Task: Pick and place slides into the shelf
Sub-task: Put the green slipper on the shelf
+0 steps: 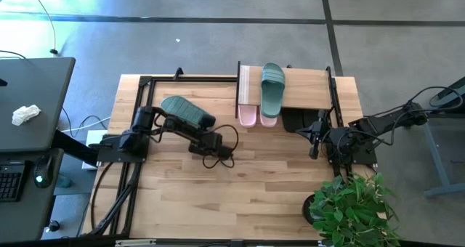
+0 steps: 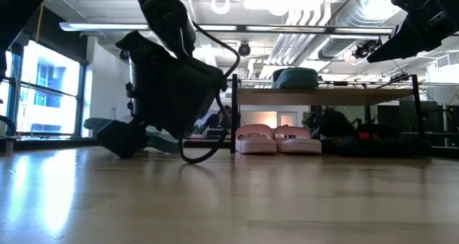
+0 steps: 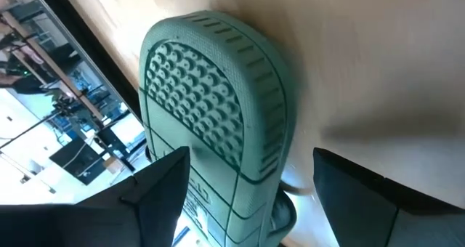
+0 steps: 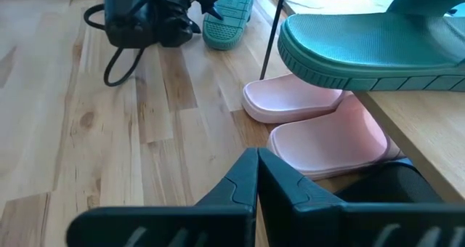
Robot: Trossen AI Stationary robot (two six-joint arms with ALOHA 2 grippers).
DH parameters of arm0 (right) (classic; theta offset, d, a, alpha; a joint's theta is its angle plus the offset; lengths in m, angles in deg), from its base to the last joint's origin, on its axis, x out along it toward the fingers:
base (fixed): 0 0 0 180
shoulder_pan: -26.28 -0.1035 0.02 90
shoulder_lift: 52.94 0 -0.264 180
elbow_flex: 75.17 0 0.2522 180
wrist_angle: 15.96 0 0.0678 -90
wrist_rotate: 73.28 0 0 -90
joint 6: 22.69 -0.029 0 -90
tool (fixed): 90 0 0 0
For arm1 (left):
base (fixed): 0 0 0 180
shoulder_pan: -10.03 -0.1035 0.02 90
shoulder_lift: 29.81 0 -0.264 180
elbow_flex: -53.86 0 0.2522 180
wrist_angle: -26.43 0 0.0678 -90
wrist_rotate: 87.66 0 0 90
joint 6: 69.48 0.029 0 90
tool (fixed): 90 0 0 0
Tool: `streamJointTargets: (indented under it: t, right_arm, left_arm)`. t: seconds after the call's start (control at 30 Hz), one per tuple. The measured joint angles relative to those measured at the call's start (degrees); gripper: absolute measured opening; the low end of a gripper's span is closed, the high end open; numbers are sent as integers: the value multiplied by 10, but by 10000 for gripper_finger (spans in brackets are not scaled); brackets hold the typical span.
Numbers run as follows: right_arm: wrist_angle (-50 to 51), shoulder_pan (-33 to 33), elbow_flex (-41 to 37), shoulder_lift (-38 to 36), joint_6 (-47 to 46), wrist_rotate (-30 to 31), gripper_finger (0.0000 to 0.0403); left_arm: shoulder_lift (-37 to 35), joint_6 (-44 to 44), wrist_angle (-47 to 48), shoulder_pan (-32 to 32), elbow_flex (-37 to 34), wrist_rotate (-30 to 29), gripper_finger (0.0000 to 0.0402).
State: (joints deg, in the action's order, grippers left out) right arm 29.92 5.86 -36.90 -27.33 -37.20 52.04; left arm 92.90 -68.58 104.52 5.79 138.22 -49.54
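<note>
My left gripper grabs the teal slide by the middle of its sole (image 1: 190, 112) next, to place it on the shelf's wooden top (image 1: 306, 88).
A teal-green slide (image 1: 185, 110) lies on the table left of the shelf, its studded sole (image 3: 211, 94) facing my left wrist camera. My left gripper (image 3: 251, 156) is open, one finger on each side of the slide's end (image 1: 205, 122). The shelf (image 1: 309, 83) carries the other teal slide (image 1: 272, 87) on its wooden top. Two pale pink slides (image 4: 320, 123) rest under it on the table, next to a black slide (image 4: 392, 181). My right gripper (image 4: 256, 163) is shut and hovers off the shelf's near right side (image 1: 316, 134), touching nothing. My left gripper has its fingers (image 3: 156, 192) on either side of one end of the teal slide's sole (image 3: 240, 167). One finger overlaps the sole's rim in the wrist view, and the other stands apart. Whether a finger touches the slide, I cannot tell.
A bare black metal frame (image 1: 145, 83) runs along the table's left and far edges. A loop of cable (image 1: 220, 158) hangs from the left wrist onto the table. A potted plant (image 1: 349, 203) stands at the near right corner. Open wood lies along the near side.
</note>
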Motion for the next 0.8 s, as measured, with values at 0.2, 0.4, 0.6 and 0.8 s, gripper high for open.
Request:
streamJointTargets:
  t: [0.2, 0.4, 0.6, 0.8]
  right_arm:
    - [0, 0, 0, 0, 0, 0, 0]
    - [0, 0, 0, 0, 0, 0, 0]
    - [0, 0, 0, 0, 0, 0, 0]
    - [0, 0, 0, 0, 0, 0, 0]
  left_arm:
    - [-1, 12, -12, -5, 0, -7, 273]
    - [-1, 9, -17, -7, -1, -18, 225]
    - [-1, -7, -16, -7, -1, -29, 105]
    - [-1, -18, -13, -7, 0, -32, 53]
